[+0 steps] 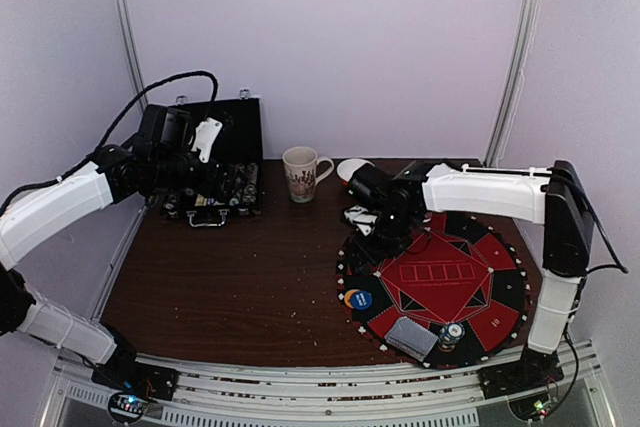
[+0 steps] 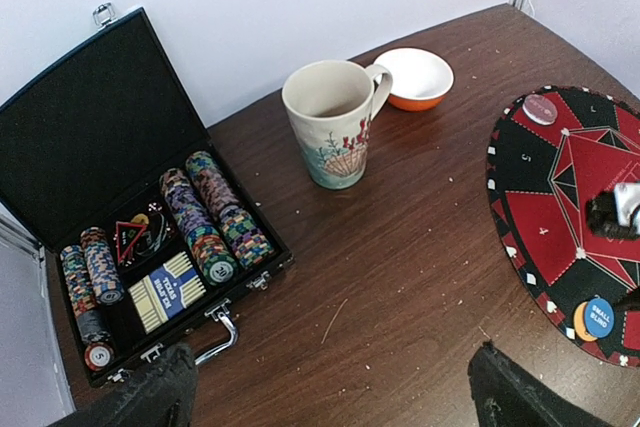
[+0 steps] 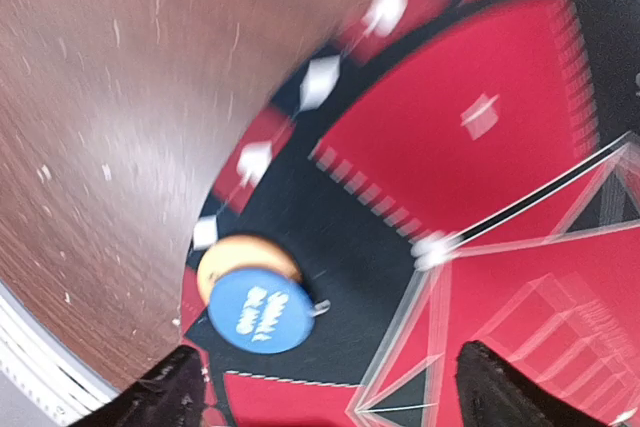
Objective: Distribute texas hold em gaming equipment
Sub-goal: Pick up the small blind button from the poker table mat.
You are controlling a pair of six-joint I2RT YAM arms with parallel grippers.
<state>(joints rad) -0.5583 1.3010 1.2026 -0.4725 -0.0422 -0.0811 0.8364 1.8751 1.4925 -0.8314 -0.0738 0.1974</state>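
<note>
My right gripper would leave the blue disc lying over the orange disc (image 3: 243, 255) if I lifted it now, because its open fingers are short of the blue button disc (image 3: 261, 311).
The blue button disc (image 3: 255, 309) lies partly over the orange disc (image 3: 243, 255) at the left rim of the round red-and-black mat (image 3: 480, 67). My right gripper (image 3: 340, 397) hangs open just above them, holding nothing. From above, the discs (image 1: 357, 299) sit at the mat's (image 1: 505, 292) near left, below the right gripper (image 1: 388, 235). A grey card deck (image 1: 412, 337) and a stack of chips (image 1: 453, 332) rest on the mat's near edge. Another chip (image 2: 540, 109) lies at its far rim. My left gripper (image 2: 335, 407) is open over bare table beside the open black case (image 2: 80, 137), which holds rows of chips (image 2: 215, 217) and a blue card box (image 2: 170, 292).
A cream mug (image 1: 303, 172) stands at mid-back of the brown table, and a white-and-orange bowl (image 2: 415, 77) sits to its right. The case (image 1: 230, 127) stands at the back left against the wall. Metal rails run along the table's near edge.
</note>
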